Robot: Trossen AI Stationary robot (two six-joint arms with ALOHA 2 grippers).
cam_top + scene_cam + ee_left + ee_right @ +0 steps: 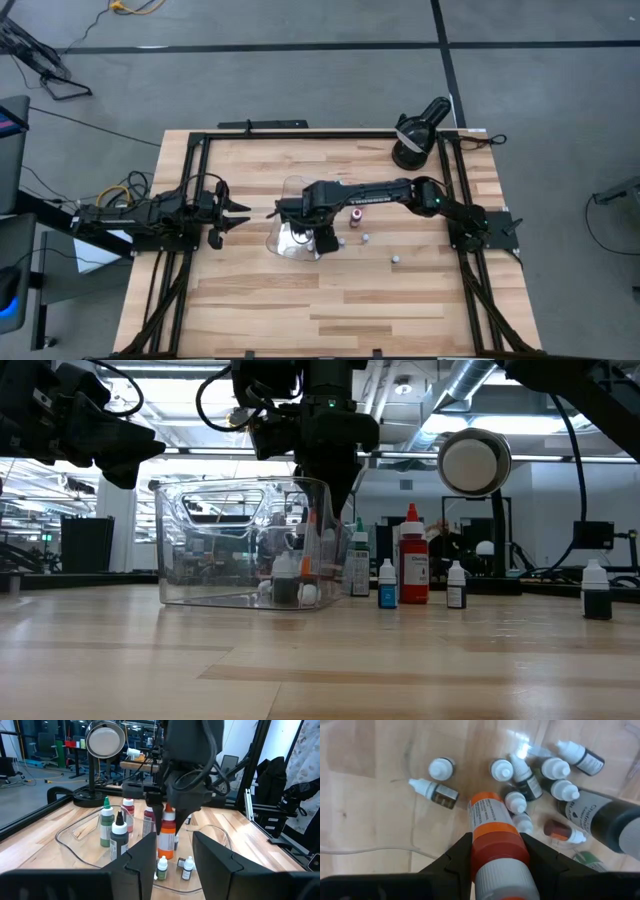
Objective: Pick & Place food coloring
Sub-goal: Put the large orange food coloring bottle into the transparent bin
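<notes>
The orange bottle's lower end (485, 797) is among the tiny bottles in the tray (515, 802). The bottle would stand, so I need to let go of it with my right gripper.
A clear plastic tray (285, 193) stands mid-table with several tiny white-capped food coloring bottles (515, 800) lying or standing on its floor. My right gripper (496, 845) reaches down over the tray, shut on an orange bottle with a white cap (167, 832). More bottles stand on the wood beside the tray: a red one (414, 555), a teal one (387, 585) and a black one (456, 585). My left gripper (240, 213) waits open at the table's left, pointing level at the tray. My right gripper pinches the orange bottle between its two fingers (457, 857) at the orange upper body just under the white cap (497, 845). The fingers come from above, pointing down. The bottle hangs upright, cap up, its lower end (325, 565) inside the tray walls; whether it touches the floor I cannot tell.
A black round lamp-like device (415, 135) stands at the far right corner. Three small bottles (396, 258) sit apart on the wood to the tray's right. Black frame rails (200, 180) border the table's left, right and far edges. Bare wood lies toward the near edge.
</notes>
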